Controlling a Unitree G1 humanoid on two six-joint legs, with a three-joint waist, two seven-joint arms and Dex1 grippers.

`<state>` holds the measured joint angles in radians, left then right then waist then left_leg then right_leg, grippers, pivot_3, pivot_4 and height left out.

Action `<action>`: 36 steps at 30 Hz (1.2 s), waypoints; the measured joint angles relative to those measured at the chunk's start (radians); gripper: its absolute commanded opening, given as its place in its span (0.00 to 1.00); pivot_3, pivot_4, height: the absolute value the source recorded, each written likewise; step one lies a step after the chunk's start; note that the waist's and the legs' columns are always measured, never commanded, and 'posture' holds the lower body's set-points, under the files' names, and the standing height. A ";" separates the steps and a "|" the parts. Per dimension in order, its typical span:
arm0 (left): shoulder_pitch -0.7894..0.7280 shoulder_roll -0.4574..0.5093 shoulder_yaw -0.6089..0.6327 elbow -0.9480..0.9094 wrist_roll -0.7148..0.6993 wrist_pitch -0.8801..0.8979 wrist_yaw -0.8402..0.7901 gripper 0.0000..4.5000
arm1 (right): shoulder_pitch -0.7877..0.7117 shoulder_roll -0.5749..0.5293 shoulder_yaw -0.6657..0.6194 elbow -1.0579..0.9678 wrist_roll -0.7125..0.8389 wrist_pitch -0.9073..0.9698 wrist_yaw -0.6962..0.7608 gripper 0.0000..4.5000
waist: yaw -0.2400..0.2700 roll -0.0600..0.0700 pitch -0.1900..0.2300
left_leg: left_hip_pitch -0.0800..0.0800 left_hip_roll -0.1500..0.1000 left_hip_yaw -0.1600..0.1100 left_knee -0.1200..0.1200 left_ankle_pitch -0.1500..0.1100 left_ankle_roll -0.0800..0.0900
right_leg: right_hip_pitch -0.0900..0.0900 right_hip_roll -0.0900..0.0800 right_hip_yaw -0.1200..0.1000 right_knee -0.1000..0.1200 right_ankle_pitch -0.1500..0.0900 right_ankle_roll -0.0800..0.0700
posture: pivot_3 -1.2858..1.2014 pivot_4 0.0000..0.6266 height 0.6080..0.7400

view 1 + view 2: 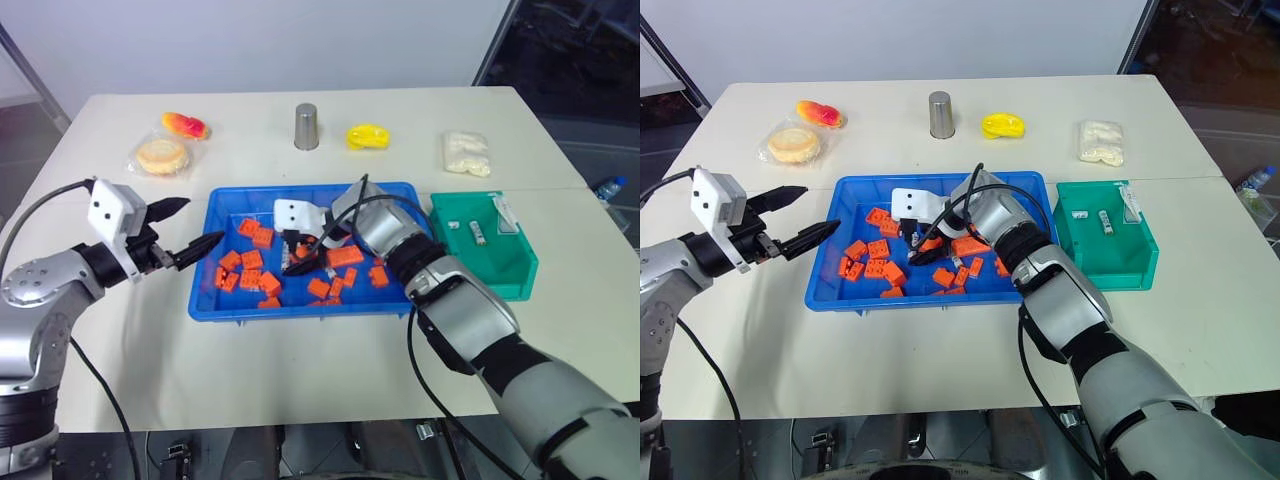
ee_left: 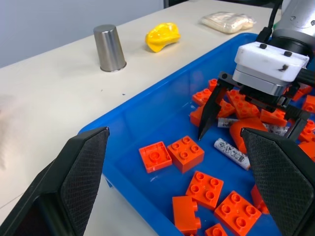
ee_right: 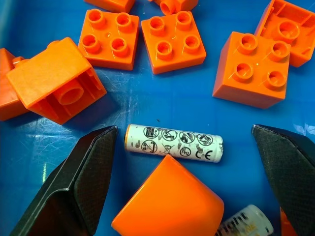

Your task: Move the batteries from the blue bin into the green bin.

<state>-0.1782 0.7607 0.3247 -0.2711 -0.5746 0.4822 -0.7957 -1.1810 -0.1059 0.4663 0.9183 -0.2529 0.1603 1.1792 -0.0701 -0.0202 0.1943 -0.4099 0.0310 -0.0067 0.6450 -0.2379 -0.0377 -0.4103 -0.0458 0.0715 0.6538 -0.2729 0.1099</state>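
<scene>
My right gripper should close now and would hold the white-labelled battery, because my fingers are beside the battery's ends, level with the bottom of the blue bin.
The blue bin (image 1: 300, 311) sits mid-table, holding orange blocks (image 1: 250, 260) and batteries. My right gripper (image 3: 183, 132) reaches down into it, open, its fingers on either side of a white-labelled battery (image 3: 173, 143) lying flat on the bin floor. An orange block touches that battery, and a second battery (image 3: 246, 221) lies just beyond the block. To the right stands the green bin (image 1: 515, 275) with two batteries (image 1: 478, 232) inside. My left gripper (image 1: 203, 220) hovers open and empty at the blue bin's left rim, pointing toward the right gripper (image 2: 248, 130).
Along the far side of the table are a wrapped bun (image 1: 161, 156), a red-yellow toy (image 1: 184, 125), a metal cup (image 1: 306, 127), a yellow object (image 1: 367, 136) and a white packet (image 1: 466, 153). Orange blocks crowd around the batteries.
</scene>
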 measured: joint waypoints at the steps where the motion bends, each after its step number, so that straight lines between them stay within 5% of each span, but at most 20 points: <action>1: -0.001 -0.003 -0.002 0.003 0.001 -0.005 0.000 1.00 | -0.002 0.000 0.003 0.000 -0.003 -0.001 0.001 0.99 | 0.000 0.000 0.000 | 0.000 0.000 0.000 0.000 0.000 0.000 | 0.000 0.000 0.000 0.000 0.000 0.000 | 0.52 0.24 1.00; 2: -0.002 -0.007 -0.004 0.006 0.004 -0.010 0.000 1.00 | -0.004 0.001 0.007 0.000 -0.007 -0.002 0.003 0.99 | 0.000 0.000 0.000 | 0.000 0.000 0.000 0.000 0.000 0.000 | 0.000 0.000 0.000 0.000 0.000 0.000 | 0.52 0.24 1.00; 7: -0.018 -0.028 -0.029 0.018 0.018 -0.030 0.002 1.00 | -0.009 0.008 0.034 -0.008 -0.021 -0.009 0.026 0.49 | 0.000 0.000 0.000 | 0.000 0.000 0.000 0.000 0.000 0.000 | 0.000 0.000 0.000 0.000 0.000 0.000 | 0.52 0.24 1.00; 23: -0.024 -0.034 -0.031 0.035 0.026 -0.041 0.002 1.00 | -0.009 -0.017 -0.009 -0.091 0.009 0.086 0.041 0.49 | 0.001 0.000 0.000 | -0.001 0.000 0.000 0.000 0.000 0.000 | -0.001 0.000 0.000 0.000 0.000 0.000 | 0.52 0.24 1.00; 30: -0.106 -0.036 -0.059 0.060 0.014 -0.036 -0.039 1.00 | -0.022 -0.181 -0.214 -0.530 0.186 0.435 0.077 0.49 | 0.016 0.000 0.001 | -0.004 0.000 -0.002 0.000 0.000 0.000 | -0.003 -0.001 -0.001 -0.001 0.000 0.000 | 0.52 0.24 1.00; 36: -0.234 -0.075 -0.181 0.107 -0.002 -0.014 -0.125 1.00 | 0.110 -0.491 -0.336 -0.800 0.249 0.658 0.050 0.49 | 0.045 0.000 0.000 | -0.006 -0.002 -0.002 0.001 0.000 0.000 | -0.001 -0.001 -0.002 -0.006 0.000 0.000 | 0.52 0.24 1.00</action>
<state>-0.4126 0.6859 0.1436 -0.1641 -0.5769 0.4680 -0.9207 -1.0712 -0.5974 0.1299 0.1182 -0.0042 0.8182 1.2294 -0.0253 -0.0207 0.1946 -0.4154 0.0293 -0.0082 0.6462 -0.2380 -0.0375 -0.4112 -0.0469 0.0695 0.6481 -0.2728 0.1100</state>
